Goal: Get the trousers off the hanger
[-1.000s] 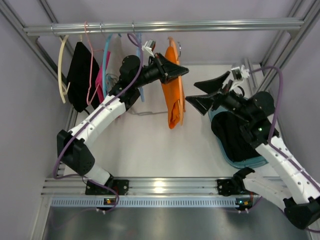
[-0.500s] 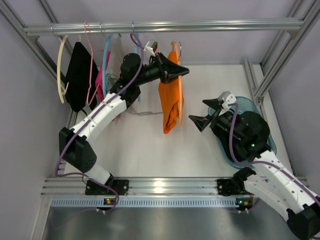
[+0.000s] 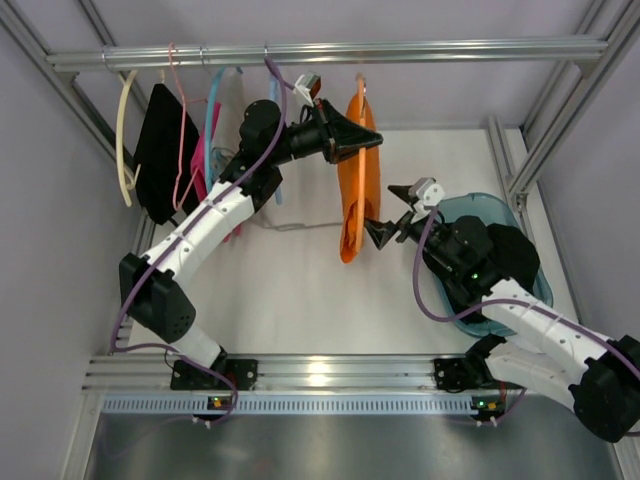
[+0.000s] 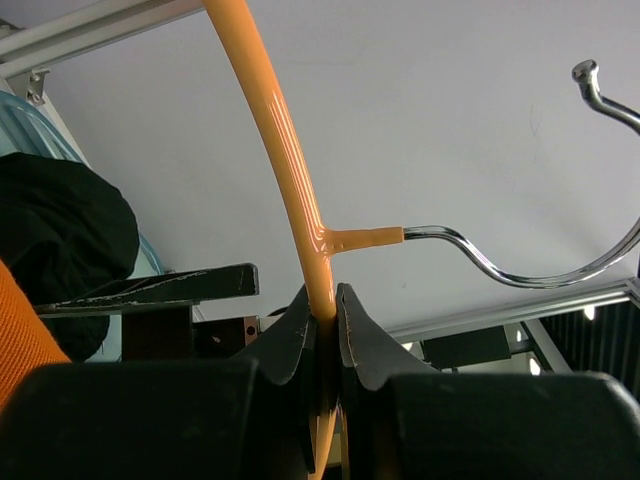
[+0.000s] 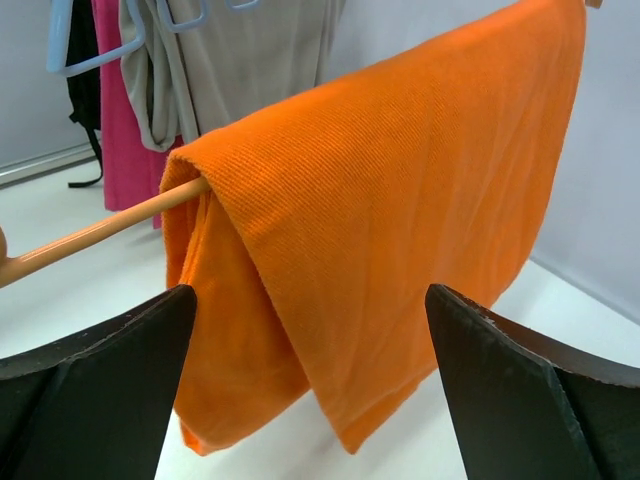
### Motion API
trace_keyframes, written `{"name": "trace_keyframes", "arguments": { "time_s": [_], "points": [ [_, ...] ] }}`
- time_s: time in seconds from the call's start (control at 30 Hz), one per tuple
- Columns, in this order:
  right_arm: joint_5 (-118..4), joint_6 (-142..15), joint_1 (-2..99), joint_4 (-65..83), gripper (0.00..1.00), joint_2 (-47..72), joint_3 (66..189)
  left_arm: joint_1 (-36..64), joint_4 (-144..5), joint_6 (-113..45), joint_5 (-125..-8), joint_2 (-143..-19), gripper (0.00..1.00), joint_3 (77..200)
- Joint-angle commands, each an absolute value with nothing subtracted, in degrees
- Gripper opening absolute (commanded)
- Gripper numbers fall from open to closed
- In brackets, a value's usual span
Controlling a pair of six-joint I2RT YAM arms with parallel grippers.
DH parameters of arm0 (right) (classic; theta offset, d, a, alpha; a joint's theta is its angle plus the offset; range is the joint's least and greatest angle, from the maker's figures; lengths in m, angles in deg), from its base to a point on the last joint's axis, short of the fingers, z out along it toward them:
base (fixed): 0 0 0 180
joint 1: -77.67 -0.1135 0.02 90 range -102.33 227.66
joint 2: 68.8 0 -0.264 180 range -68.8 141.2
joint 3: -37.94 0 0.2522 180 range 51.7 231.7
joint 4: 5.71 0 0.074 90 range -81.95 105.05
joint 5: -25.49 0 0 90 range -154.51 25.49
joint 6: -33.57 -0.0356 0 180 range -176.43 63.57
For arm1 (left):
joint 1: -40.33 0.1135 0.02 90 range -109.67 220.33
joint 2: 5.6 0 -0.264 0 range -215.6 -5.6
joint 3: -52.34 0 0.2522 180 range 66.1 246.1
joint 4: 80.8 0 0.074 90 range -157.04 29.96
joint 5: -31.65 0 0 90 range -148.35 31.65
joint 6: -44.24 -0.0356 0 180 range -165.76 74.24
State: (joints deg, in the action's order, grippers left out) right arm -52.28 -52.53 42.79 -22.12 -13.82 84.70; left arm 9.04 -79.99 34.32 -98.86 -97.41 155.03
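The robot's right gripper should next take hold of the trousers' draped cloth point(image 3: 350, 190) near the fold, clear of the bar, and can then pull the trousers off the hanger point(image 3: 361, 185).
The orange trousers point(image 3: 352, 200) hang folded over the bar of an orange hanger point(image 3: 361, 100) held off the rail. My left gripper point(image 3: 362, 142) is shut on the orange hanger's arm point(image 4: 300, 190) just below its metal hook point(image 4: 520, 265). My right gripper point(image 3: 385, 212) is open, right beside the trousers' lower edge. In the right wrist view the orange trousers point(image 5: 380, 210) fill the space ahead of the wide-open fingers point(image 5: 120, 350), draped over the hanger bar point(image 5: 90, 235). A black bag point(image 3: 162, 150) hangs at the rail's left.
A rail point(image 3: 330, 52) across the back carries a cream hanger point(image 3: 122, 140), pink point(image 3: 200, 165) and grey garments point(image 5: 230, 70) on other hangers. A blue tub point(image 3: 500, 265) with a black garment sits at the right. Frame posts stand at both sides.
My right gripper has moved left from above the tub to the orange trousers' lower edge. My left gripper has swung the hanger so the trousers hang straighter.
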Motion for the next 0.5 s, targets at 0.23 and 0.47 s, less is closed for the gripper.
{"name": "trace_keyframes", "arguments": {
  "time_s": [0.23,0.47],
  "points": [
    [-56.6,-47.4,41.3,-28.8,0.94,-14.2,86.9,9.1,-93.5,31.5,-100.7,-94.1,0.0,161.2],
    [-57.6,-49.0,41.3,-29.6,0.92,-11.9,87.2,9.1,-93.3,31.1,-100.4,-93.9,0.0,161.5]
  ]
}}
